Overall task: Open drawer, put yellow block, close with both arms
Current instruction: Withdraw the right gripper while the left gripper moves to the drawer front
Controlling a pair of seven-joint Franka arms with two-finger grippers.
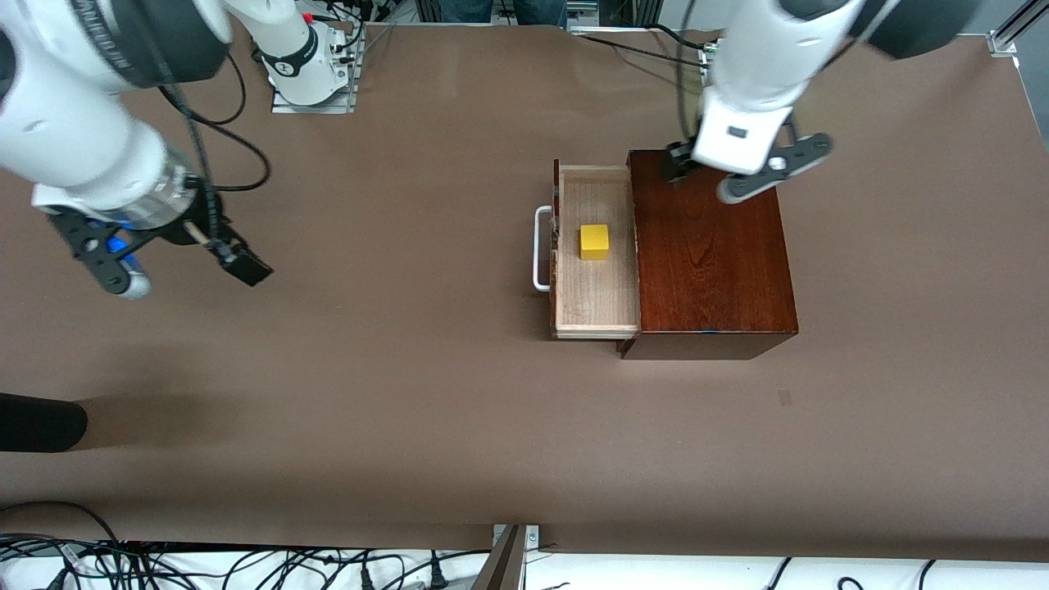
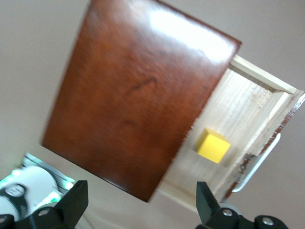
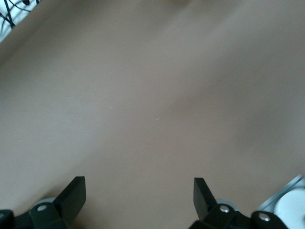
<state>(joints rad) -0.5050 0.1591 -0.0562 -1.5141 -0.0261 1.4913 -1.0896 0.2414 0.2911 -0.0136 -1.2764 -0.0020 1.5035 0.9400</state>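
My left gripper should shut its empty fingers and push the drawer in from the front [image 1: 541, 248] next, so that it can close the drawer on the yellow block [image 1: 594, 242].
The drawer [image 1: 597, 291] of the dark reddish-brown box [image 1: 713, 262] stands pulled out toward the right arm's end, its white bar handle [image 1: 541, 248] at the front. The yellow block [image 1: 594, 242] lies in the drawer's pale interior, as the left wrist view also shows [image 2: 213, 146]. My left gripper [image 1: 705, 168] hovers open and empty over the box's edge farthest from the front camera; the box top [image 2: 138, 100] fills the left wrist view past its open gripper [image 2: 140, 195]. My right gripper [image 1: 205, 254] hangs open and empty over bare table at the right arm's end [image 3: 139, 191].
The brown table cover [image 1: 410, 369] lies bare around the box. A black object [image 1: 41, 422] juts in at the right arm's end, near the front camera. Cables [image 1: 123, 561] run along the nearest edge. The right arm's base plate [image 1: 315, 86] sits at the back.
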